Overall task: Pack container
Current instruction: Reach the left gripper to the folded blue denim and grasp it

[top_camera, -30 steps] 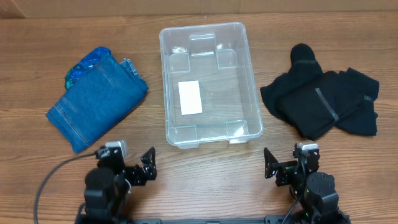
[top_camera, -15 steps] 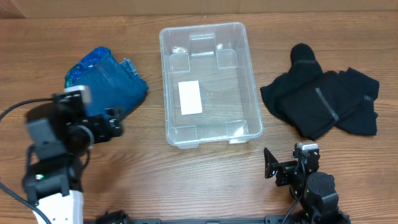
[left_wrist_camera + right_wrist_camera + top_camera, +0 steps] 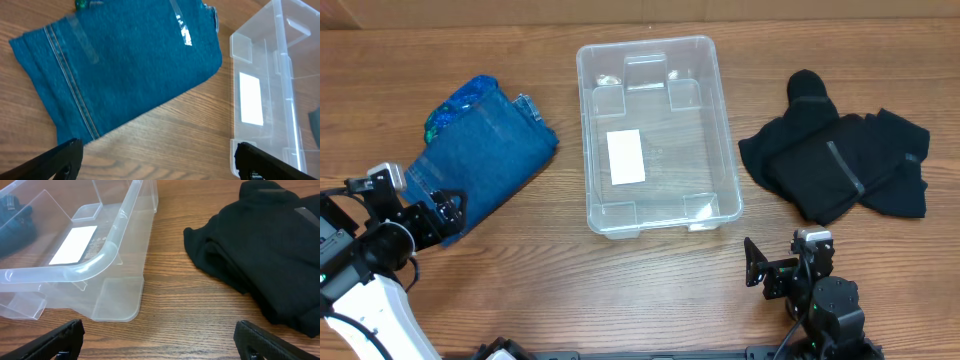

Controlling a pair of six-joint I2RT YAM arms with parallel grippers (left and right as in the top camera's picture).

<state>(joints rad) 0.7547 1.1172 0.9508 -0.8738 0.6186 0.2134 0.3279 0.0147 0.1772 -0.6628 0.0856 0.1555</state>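
I need to grab the folded jeans by their near edge [image 3: 484, 207] with my left gripper next, so their far end stays free to fold into the container [image 3: 655, 130].
The clear plastic container [image 3: 655, 130] stands empty in the middle of the table, a white label [image 3: 626, 156] on its base. It also shows in the left wrist view [image 3: 280, 95] and the right wrist view [image 3: 90, 255]. Folded blue jeans [image 3: 485, 160] lie to its left, also in the left wrist view [image 3: 125, 65]. A black garment [image 3: 840, 165] lies to its right, also in the right wrist view [image 3: 265, 245]. My left gripper [image 3: 438, 215] is open at the jeans' near corner. My right gripper [image 3: 775, 268] is open and empty near the front edge.
A blue-green patterned item [image 3: 455, 105] pokes out from under the jeans' far end. Bare wooden tabletop [image 3: 650, 270] lies between the container and the front edge.
My left arm swung out from the front edge to the left, rose over the jeans, and now sits raised at the jeans' near left corner. The right arm has not moved.
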